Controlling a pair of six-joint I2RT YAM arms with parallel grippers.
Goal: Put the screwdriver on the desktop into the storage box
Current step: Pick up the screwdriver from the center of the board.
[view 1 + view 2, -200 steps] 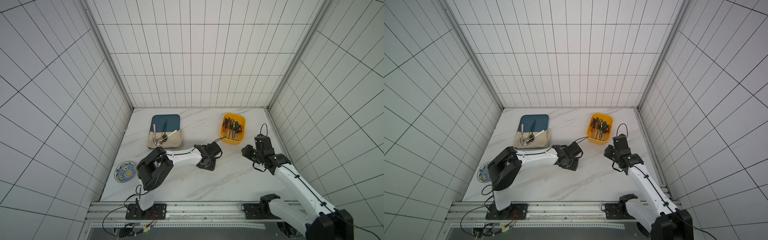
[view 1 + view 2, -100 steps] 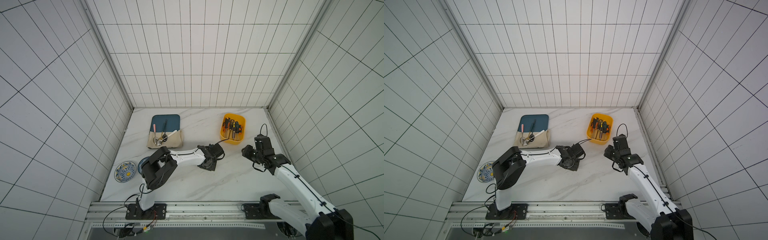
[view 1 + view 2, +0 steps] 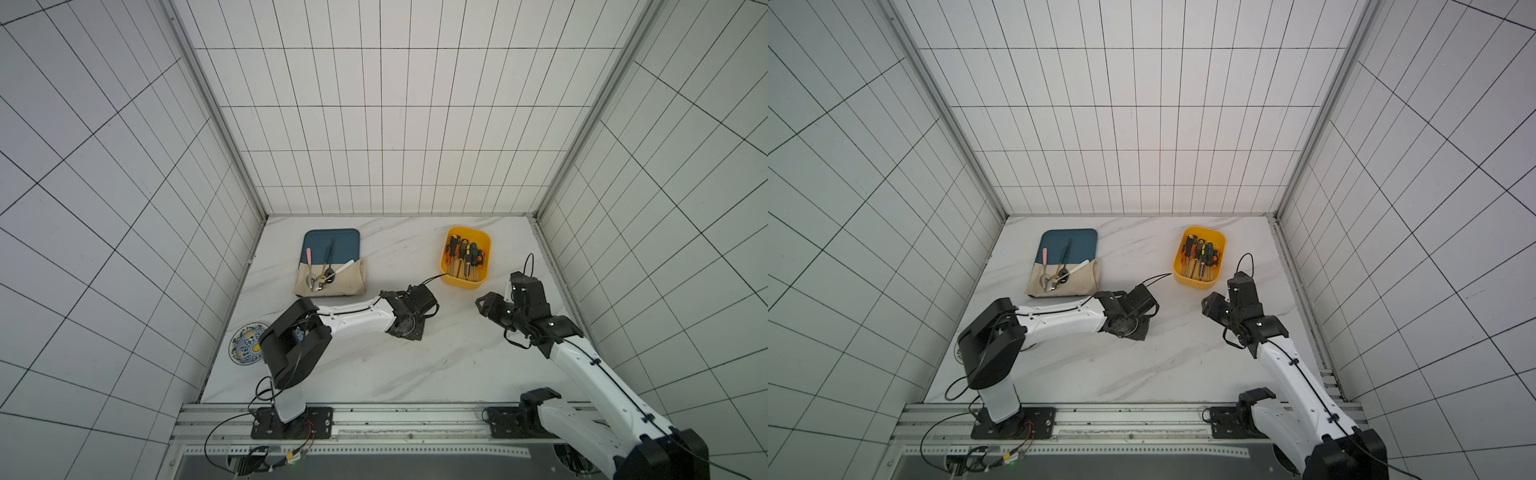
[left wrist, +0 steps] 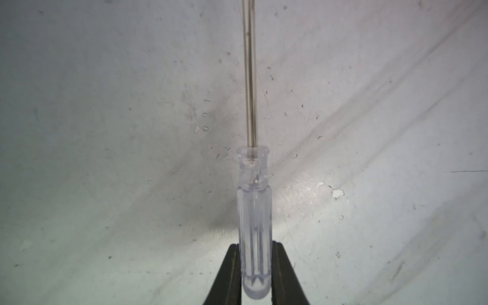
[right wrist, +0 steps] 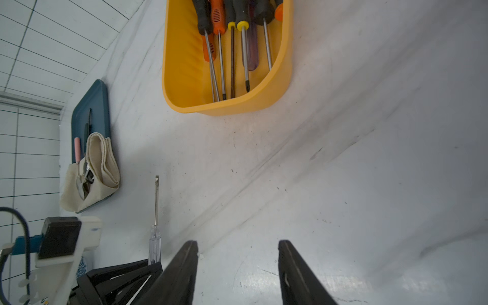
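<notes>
The screwdriver's handle should be grabbed next by the robot's right gripper, near its metal stem and away from the left gripper. The screwdriver can then go into the box (image 3: 463, 284).
A screwdriver (image 4: 254, 211) with a clear handle and a thin metal shaft lies low over the white marble desktop (image 3: 415, 374). My left gripper (image 4: 255, 253) is shut on the butt end of its handle, one black finger on each side. In both top views the left gripper (image 3: 410, 329) points down at mid-table and hides the tool. The right wrist view shows the screwdriver (image 5: 155, 237) with its shaft pointing roughly toward the yellow storage box (image 5: 227, 108). My right gripper (image 5: 237, 244) is open and empty, hovering near the storage box (image 3: 463, 284).
Several screwdrivers (image 3: 465, 257) lie inside the box. A dark teal tray (image 3: 332, 243) at the back left carries a beige cloth pouch (image 3: 332, 286) with spoons. A patterned plate (image 3: 245, 347) sits by the left wall. Tiled walls close three sides.
My left gripper has closed on the screwdriver's handle, and the left arm's elbow has swung out to the left and slightly to the front. The right gripper's jaws have spread wider with the arm shifting slightly.
</notes>
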